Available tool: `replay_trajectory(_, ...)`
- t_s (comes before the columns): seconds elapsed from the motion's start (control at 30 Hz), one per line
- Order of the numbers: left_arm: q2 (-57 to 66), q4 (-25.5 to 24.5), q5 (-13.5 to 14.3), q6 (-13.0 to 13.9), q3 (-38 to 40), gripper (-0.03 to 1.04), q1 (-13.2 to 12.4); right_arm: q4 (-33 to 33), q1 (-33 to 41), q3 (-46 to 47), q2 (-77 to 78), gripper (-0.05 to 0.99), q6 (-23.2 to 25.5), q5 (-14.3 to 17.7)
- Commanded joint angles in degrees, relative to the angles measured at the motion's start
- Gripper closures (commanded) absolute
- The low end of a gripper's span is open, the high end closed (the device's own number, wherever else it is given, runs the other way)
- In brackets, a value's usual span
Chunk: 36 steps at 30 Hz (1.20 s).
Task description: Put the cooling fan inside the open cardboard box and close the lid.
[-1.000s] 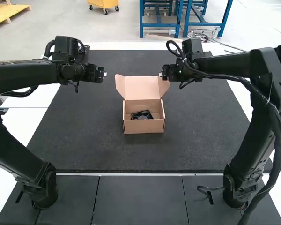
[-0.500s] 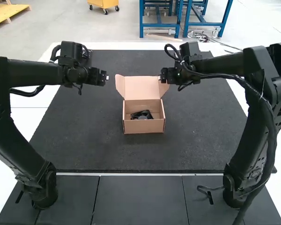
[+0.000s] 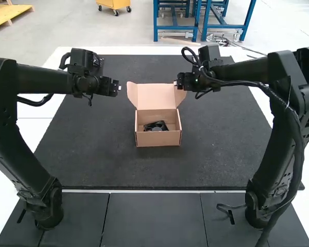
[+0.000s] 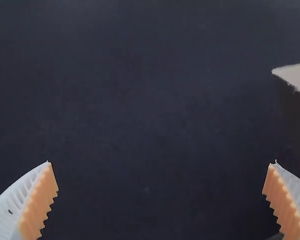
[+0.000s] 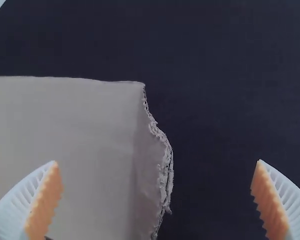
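Observation:
The lid needs to be folded shut over the cooling fan [image 3: 156, 125], so my right gripper should next grab it by its torn-edged side flap [image 3: 179, 95].
A small cardboard box [image 3: 158, 127] stands open in the middle of the black mat, and the black cooling fan [image 3: 156, 125] lies inside it. Its lid [image 3: 155, 95] stands up at the far side with side flaps spread. My left gripper [image 3: 117, 87] hovers open just left of the lid's left flap; a corner of the flap [image 4: 295, 79] shows past the open fingers [image 4: 39, 200]. My right gripper [image 3: 178, 81] hangs open at the lid's right flap. The flap's torn edge [image 5: 157, 150] lies between its spread fingers [image 5: 42, 200].
The black foam mat [image 3: 92, 149] covers the table, with white table edge [image 3: 20, 134] at the left. Open mat lies in front of the box and to both sides.
My left gripper has moved right and a little toward the lid's left flap. The right gripper has shifted only slightly at the right flap. The box and fan have stayed put.

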<state>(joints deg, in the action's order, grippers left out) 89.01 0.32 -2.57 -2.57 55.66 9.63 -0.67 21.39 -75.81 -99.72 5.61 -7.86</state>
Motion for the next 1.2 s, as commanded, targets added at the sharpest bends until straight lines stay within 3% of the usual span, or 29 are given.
replay_trajectory(0.0, 1.1, 0.9, 0.3, 0.7, 2.1, 0.04, 1.3, 0.2, -1.2, -2.8, -0.6, 0.07, 0.4, -2.2)
replay_trajectory(0.43, 2.4, 2.0, 0.4, 0.5, 3.2, 0.04, 2.9, 5.1, -1.2, -3.6, -1.1, 0.06, 0.0, -5.0)
replay_trajectory(0.57, 2.5, 2.1, 0.4, 0.5, 3.2, 0.04, 2.9, 5.3, -1.3, -3.6, -1.8, 0.20, 0.3, -5.0)
replay_trajectory(0.67, 2.5, 2.2, 0.4, 0.5, 3.2, 0.04, 2.9, 5.2, -1.2, -3.6, -2.2, 0.23, 0.7, -5.0)
replay_trajectory(0.73, 2.6, 2.3, 0.4, 0.5, 3.2, 0.04, 2.9, 4.7, -1.2, -3.6, -2.4, 0.31, 1.6, -5.0)
replay_trajectory(0.87, 3.0, 2.5, 0.4, 0.5, 3.3, 0.04, 2.9, 4.1, -1.2, -3.6, -2.4, 0.38, 2.3, -4.8)
replay_trajectory(1.17, 3.7, 2.7, 0.4, 0.5, 3.5, 0.04, 3.1, 4.8, -1.3, -3.5, -2.1, 0.42, 2.0, -4.2)
